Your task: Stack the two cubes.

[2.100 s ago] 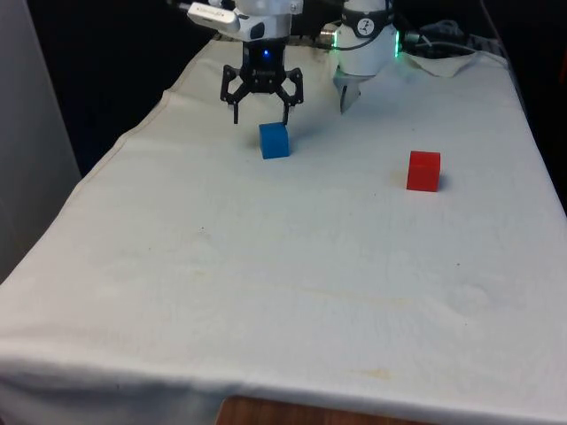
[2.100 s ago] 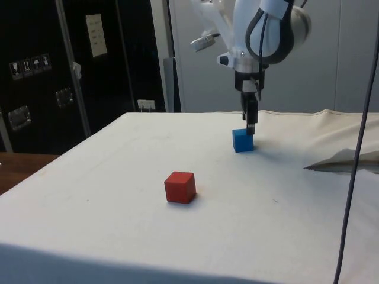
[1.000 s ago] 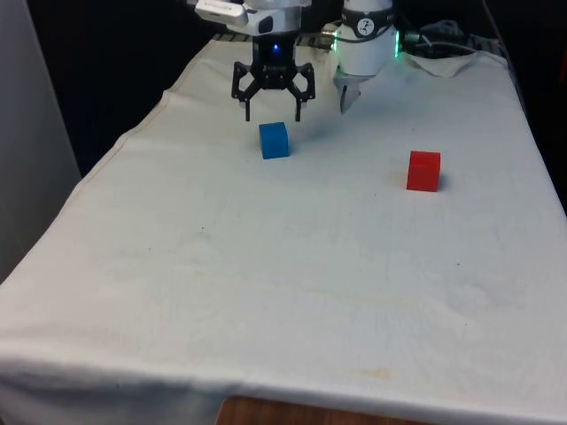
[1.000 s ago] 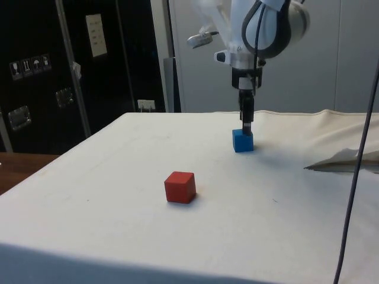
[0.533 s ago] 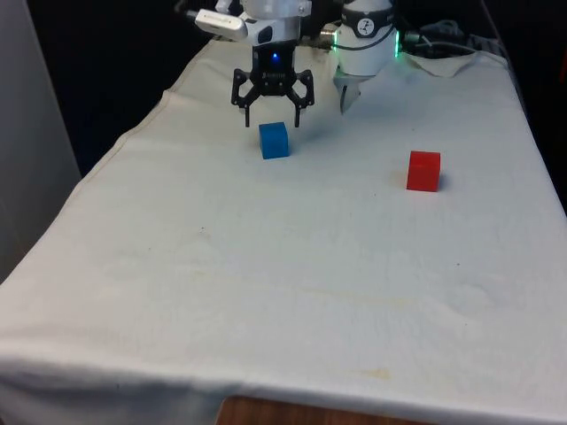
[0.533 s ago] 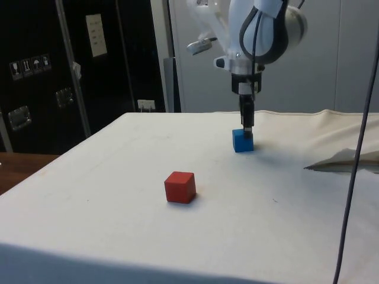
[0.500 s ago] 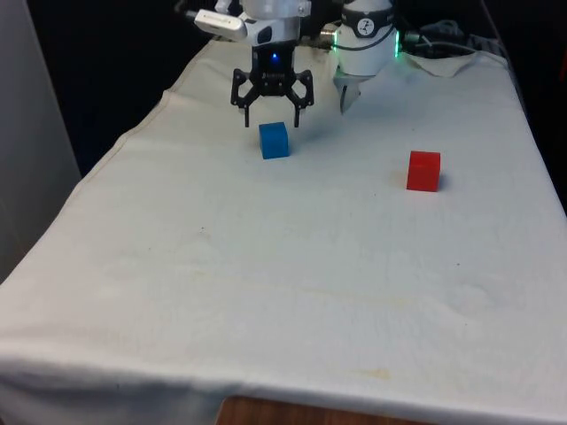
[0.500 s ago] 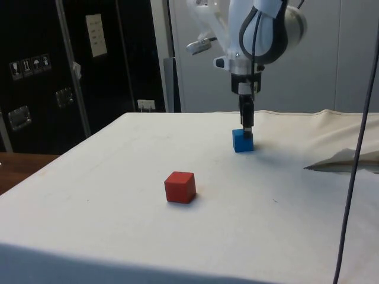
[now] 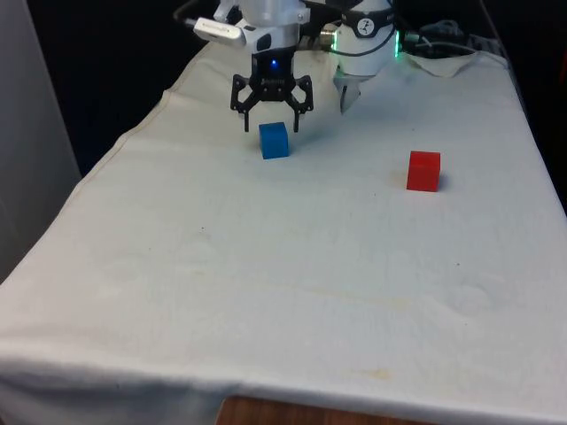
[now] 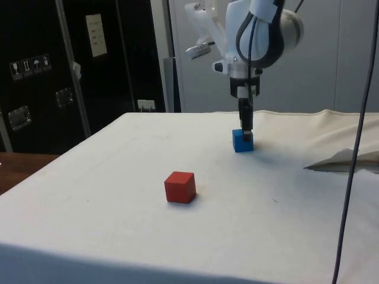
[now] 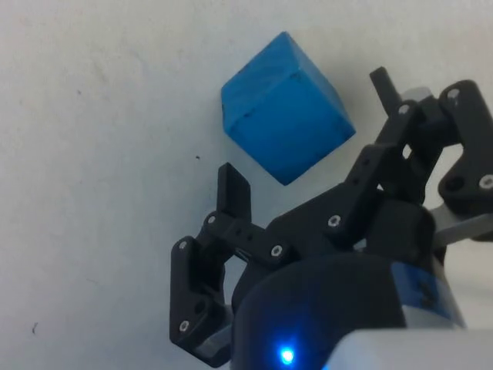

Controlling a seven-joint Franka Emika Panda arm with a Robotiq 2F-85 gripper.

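My gripper takes hold of the blue cube [image 9: 275, 141] by its opposite sides next, to stack it onto the red cube [image 9: 423, 171].
A blue cube [image 9: 275, 141] [image 10: 242, 141] [image 11: 286, 118] rests on the white cloth, towards the far end of the table on the front view's left. My gripper [image 9: 271, 126] [image 10: 247, 133] [image 11: 308, 135] hovers open just above and slightly behind it, one finger to each side of the cube, nothing held. A red cube [image 9: 423, 171] [image 10: 180, 187] lies apart on the cloth, towards the front view's right and nearer the camera than the blue one.
The white cloth [image 9: 283, 266] covers the whole table. A rumpled fold of cloth [image 10: 346, 158] lies at the side view's right edge, with a dark cable [image 10: 353, 148] hanging in front of it.
My gripper has drifted a little towards the front view's camera, then come lower over the blue cube, its fingers open throughout. Neither cube has moved.
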